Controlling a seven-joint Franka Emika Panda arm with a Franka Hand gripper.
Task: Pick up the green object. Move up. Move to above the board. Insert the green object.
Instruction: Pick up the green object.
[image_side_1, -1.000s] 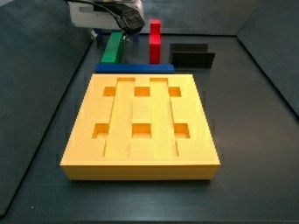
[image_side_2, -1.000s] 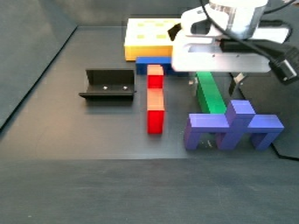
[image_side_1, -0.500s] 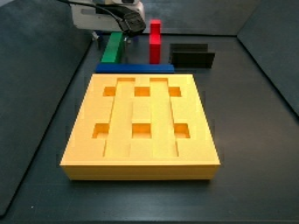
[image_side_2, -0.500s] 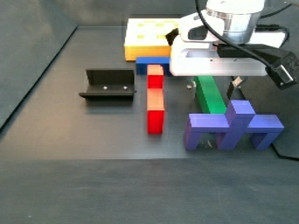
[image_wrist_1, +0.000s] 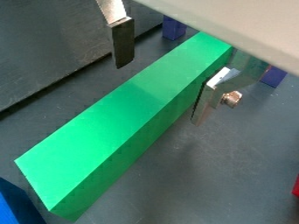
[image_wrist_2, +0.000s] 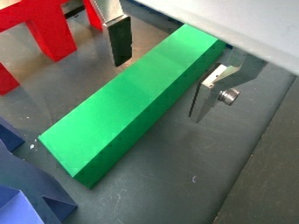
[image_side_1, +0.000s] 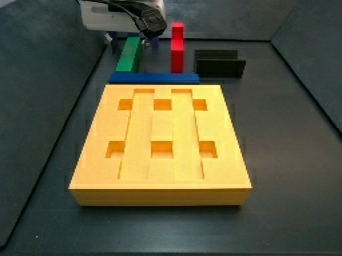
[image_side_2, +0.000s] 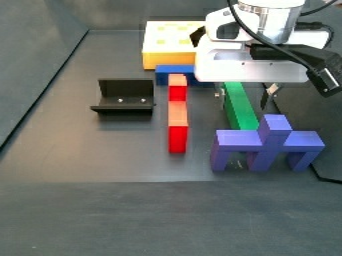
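Note:
The green bar has its end (image_side_1: 132, 43) (image_wrist_1: 197, 54) beside the purple-blue block. My gripper will next grip the bar near its middle to insert the bar into the slotted board.
The green object (image_wrist_1: 128, 122) is a long plain green bar lying flat on the dark floor; it shows in both wrist views (image_wrist_2: 128, 109) and both side views (image_side_1: 130, 54) (image_side_2: 241, 108). My gripper (image_wrist_1: 163, 74) (image_wrist_2: 163, 74) stands over its far part, open, one finger on each side of the bar. One finger (image_wrist_1: 121, 42) stands apart from the bar; the other finger (image_wrist_1: 208, 96) is close against its side. The orange-yellow board (image_side_1: 160, 140) with slots lies nearer the camera in a side view, and farther off in a side view (image_side_2: 171, 45).
A red upright bar (image_side_1: 177, 47) and a flat blue bar (image_side_1: 154, 76) lie by the board's far end. A black box (image_side_1: 221, 63) stands to the right. A purple-blue block (image_side_2: 267, 145) sits at the green bar's end. A dark fixture (image_side_2: 123, 98) stands on the left.
The gripper is still low around the green bar. The bar has not moved.

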